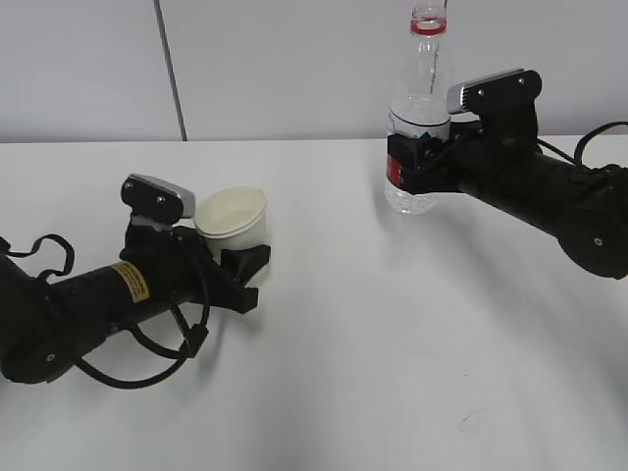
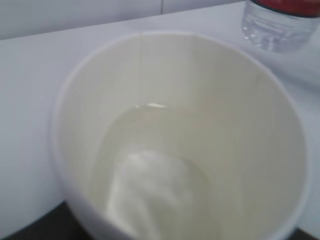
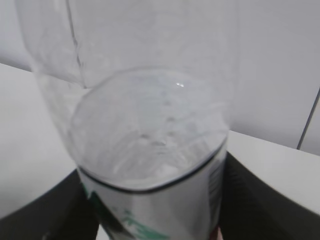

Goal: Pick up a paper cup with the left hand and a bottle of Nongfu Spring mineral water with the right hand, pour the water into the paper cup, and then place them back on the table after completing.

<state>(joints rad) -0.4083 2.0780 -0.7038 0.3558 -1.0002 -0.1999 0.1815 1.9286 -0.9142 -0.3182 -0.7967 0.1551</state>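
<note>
My left gripper should stay closed on the tilted paper cup [image 1: 234,218], since the cup's base is above the white table. The cup needs to be moved about 13 cm to the left, away from the bottle, and lowered about 3 cm before I let go.
The white paper cup [image 1: 234,220] sits in my left gripper [image 1: 241,263], low over the white table [image 1: 353,324] and a little tilted. The left wrist view looks into the cup [image 2: 250,125]; clear water [image 2: 155,165] lies at its bottom. My right gripper [image 1: 417,162] is shut on the clear Nongfu Spring bottle [image 1: 422,108], which stands upright, uncapped, with a red neck ring and water in its lower half. I cannot tell whether its base touches the table. In the right wrist view the bottle [image 3: 150,145] fills the frame between the black fingers [image 3: 255,200].
A grey-white wall [image 1: 294,59] with a vertical seam stands behind the table's far edge. The bottle's base [image 2: 277,30] shows at the top right of the left wrist view, beyond the cup.
</note>
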